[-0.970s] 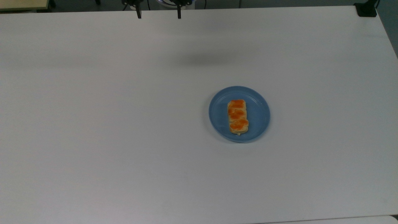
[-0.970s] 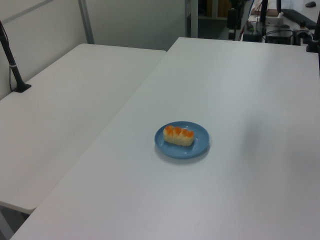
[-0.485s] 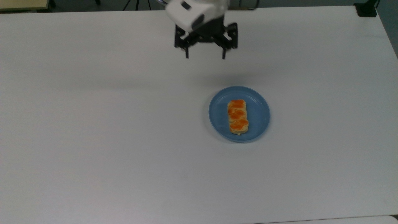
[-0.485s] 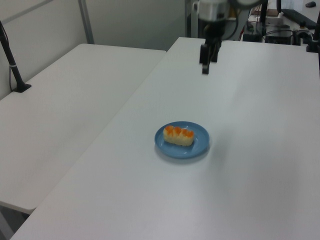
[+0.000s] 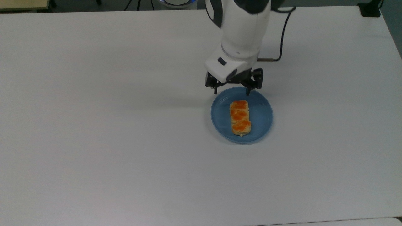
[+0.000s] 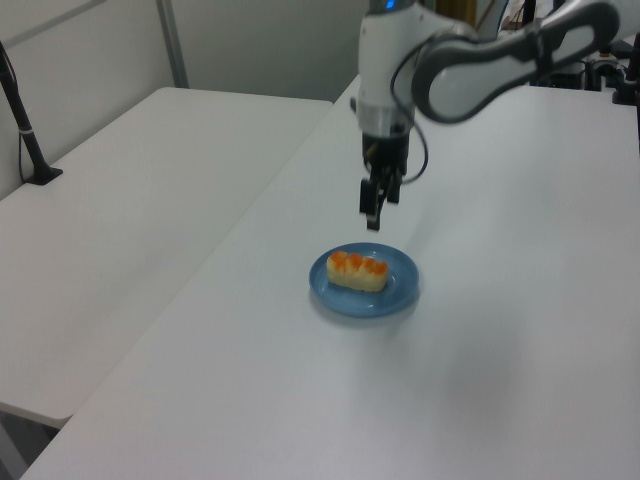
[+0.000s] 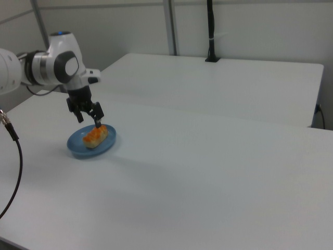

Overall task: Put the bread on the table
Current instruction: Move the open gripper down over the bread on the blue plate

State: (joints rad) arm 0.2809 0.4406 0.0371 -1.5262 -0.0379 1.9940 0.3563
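Note:
I'll next grab the bread by its orange-patched middle (image 6: 357, 271) to put it on the tabletop.
The bread (image 5: 240, 117), a pale-tan bun with three orange patches, lies lengthwise on a round blue plate (image 5: 263, 108) on the white table (image 5: 94, 125). My gripper (image 5: 231, 93) hangs open above the plate's far rim, its two black fingers spread wider than the bun, nothing between them. In the left view the gripper (image 6: 371, 218) hovers a little above and behind the bread (image 6: 357, 270) on the plate (image 6: 397, 295). In the right view the gripper (image 7: 89, 121) stands just over the bread (image 7: 95, 136), apart from it.
A black cable (image 5: 282, 31) trails from the arm across the table's far side. A black clamp (image 5: 370, 9) sits at the top view's upper right corner. A second white table (image 6: 130, 220) with a black post (image 6: 25, 120) adjoins.
The arm has swung in from the table's far edge and come down toward the plate; the gripper stayed open. Bread and plate have not moved.

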